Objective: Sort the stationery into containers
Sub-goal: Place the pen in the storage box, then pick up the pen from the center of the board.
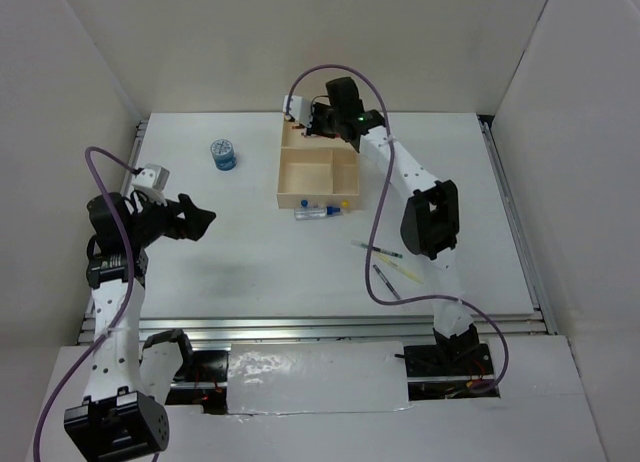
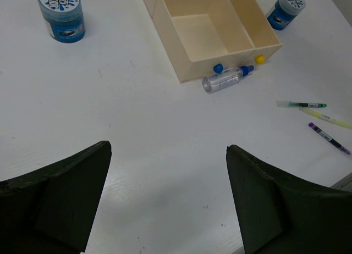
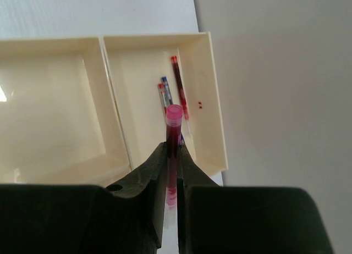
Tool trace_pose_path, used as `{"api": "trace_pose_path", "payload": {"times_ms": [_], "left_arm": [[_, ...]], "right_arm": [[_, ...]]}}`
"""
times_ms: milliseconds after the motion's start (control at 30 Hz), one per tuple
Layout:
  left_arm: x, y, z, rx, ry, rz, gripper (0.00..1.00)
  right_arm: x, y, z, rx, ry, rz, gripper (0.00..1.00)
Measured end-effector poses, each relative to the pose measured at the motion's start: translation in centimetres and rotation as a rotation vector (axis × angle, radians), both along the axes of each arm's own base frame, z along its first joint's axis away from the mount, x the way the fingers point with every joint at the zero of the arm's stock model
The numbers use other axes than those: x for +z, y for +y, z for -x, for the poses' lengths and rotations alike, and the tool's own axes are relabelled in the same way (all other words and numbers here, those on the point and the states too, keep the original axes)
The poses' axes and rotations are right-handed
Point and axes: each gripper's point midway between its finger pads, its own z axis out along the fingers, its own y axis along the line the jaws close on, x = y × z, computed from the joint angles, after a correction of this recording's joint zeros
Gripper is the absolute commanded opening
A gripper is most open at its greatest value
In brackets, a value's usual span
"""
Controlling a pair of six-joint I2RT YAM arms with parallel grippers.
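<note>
My right gripper should keep holding the red pen, as its end reaches past the end of the tray's far section and would catch there if I opened now. I should lower the gripper about 7 cm and move it about 4 cm outward first, then let go of the pen.
The cream tray [image 1: 279, 177] lies at the table's far middle. My right gripper [image 1: 300, 130] hovers over its far section, shut on a red pen with a pink cap [image 3: 174, 127]. In the right wrist view that section [image 3: 137, 89] holds a dark red pen [image 3: 179, 86] and two red and blue pens [image 3: 164, 94]. My left gripper [image 1: 200, 222] is open and empty above bare table at the left [image 2: 168, 147]. A blue-and-white cylinder [image 1: 223, 155] stands left of the tray. A clear bottle [image 1: 318, 212], a blue piece [image 2: 218, 68] and a yellow piece [image 2: 259, 59] lie at the tray's near wall.
Three thin pens lie right of centre: a green-marked clear one [image 2: 301, 104], a yellow one [image 2: 327, 119] and a purple one [image 2: 329, 138]. A second patterned cylinder [image 2: 286, 2] stands past the tray's right side. White walls enclose the table on three sides.
</note>
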Motion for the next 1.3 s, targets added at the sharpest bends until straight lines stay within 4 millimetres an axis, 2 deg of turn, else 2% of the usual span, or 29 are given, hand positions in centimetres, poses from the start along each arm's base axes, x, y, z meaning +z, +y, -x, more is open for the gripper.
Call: {"api": "trace_pose_path", "payload": {"times_ms": [167,333,400,433,500,667,700,733,767,867,933,1000,1067,1167,1233,1300], "left_arm": [[-1.1,0.0,0.0,0.002,0.021,0.008,0.97],[-1.8,0.1,0.1,0.007,0.038,0.011,0.98],[-1.8,0.1,0.1,0.008,0.038,0.01,0.99],[-1.8,0.1,0.1,0.008,0.038,0.01,0.99],[-1.8,0.1,0.1,0.008,0.038,0.01,0.99],[-1.7,-0.1,0.0,-0.008,0.038,0.009,0.99],[-1.6,-0.1,-0.1,-0.016,0.037,0.007,0.99],[-1.4,-0.2,-0.2,-0.034,0.031,-0.002,0.99],[-1.0,-0.3,-0.4,-0.055,0.019,-0.016,0.98],[0.9,-1.1,-1.1,-0.144,-0.026,-0.04,0.91],[2.2,-2.5,-2.1,-0.239,-0.055,-0.061,0.85],[3.1,-4.9,-3.2,-0.349,-0.061,-0.073,0.79],[3.1,-7.9,-4.4,-0.469,-0.047,-0.09,0.76],[2.0,-12.3,-6.0,-0.6,-0.013,-0.125,0.72],[0.9,-15.2,-6.5,-0.669,0.017,-0.14,0.71],[-0.2,-17.7,-6.6,-0.721,0.037,-0.148,0.71]], "right_arm": [[-4.3,2.1,-2.2,-0.004,0.012,-0.024,0.0],[-6.5,2.6,-3.6,-0.016,-0.001,-0.034,0.02],[-7.1,2.6,-4.2,-0.028,-0.012,-0.036,0.15],[-7.3,2.6,-4.4,-0.035,-0.015,-0.038,0.29],[-7.6,2.6,-4.7,-0.047,-0.019,-0.042,0.42],[-7.6,2.5,-4.3,-0.068,0.006,-0.074,0.58],[-7.7,2.4,-3.9,-0.072,0.023,-0.08,0.58],[-7.6,2.3,-3.3,-0.079,0.044,-0.09,0.58],[-8.5,1.9,-2.5,-0.091,0.088,-0.091,0.59],[-5.5,0.3,0.5,-0.141,0.16,-0.157,0.6],[-2.5,-1.4,3.0,-0.181,0.202,-0.218,0.62],[2.2,-4.3,6.2,-0.232,0.22,-0.309,0.63],[7.2,-8.4,9.6,-0.291,0.195,-0.402,0.62],[12.3,-15.3,15.4,-0.391,0.124,-0.519,0.57],[12.0,-17.8,18.5,-0.44,0.124,-0.54,0.51],[10.3,-18.4,21.6,-0.446,0.169,-0.536,0.47]]}}
